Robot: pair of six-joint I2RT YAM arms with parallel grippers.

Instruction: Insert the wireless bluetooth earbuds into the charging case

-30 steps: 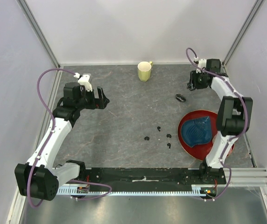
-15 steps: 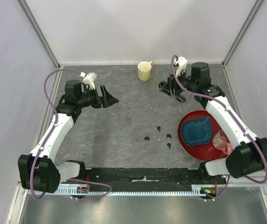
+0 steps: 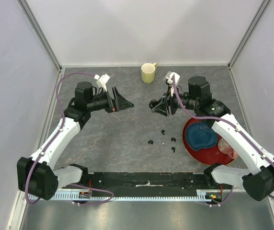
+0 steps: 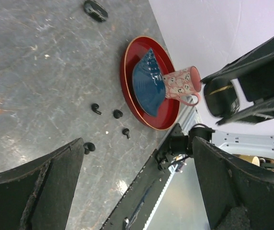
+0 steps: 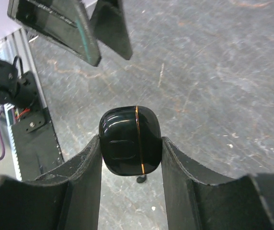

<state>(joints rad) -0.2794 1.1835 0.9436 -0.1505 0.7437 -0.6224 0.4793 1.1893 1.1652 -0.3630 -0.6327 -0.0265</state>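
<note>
The charging case's lid needs to stay free to open so the earbuds can go in. My left gripper should grab the charging case by its body next, off the gold seam.
My right gripper (image 5: 130,158) is shut on the charging case (image 5: 130,140), a glossy black pod with a thin gold seam. It holds the case in the air over the middle of the table (image 3: 157,106). Several tiny black earbuds lie loose in front of it (image 3: 163,132) (image 3: 151,142) (image 3: 173,140) (image 3: 174,149). They also show in the left wrist view (image 4: 96,109) (image 4: 118,114) (image 4: 126,132) (image 4: 88,146). One earbud (image 5: 140,179) shows just below the case. My left gripper (image 3: 126,102) is open and empty, facing the right gripper with a small gap between them.
A red plate (image 3: 187,139) holding a blue dish (image 3: 201,134) and a pink cup (image 3: 225,146) sits at the front right. A yellow-green mug (image 3: 148,73) stands at the back. A small dark oval thing (image 4: 95,9) lies on the table beyond the plate.
My right arm has swung left from the back right corner to the table's middle. My left gripper has moved right toward it. The earbuds have not moved.
</note>
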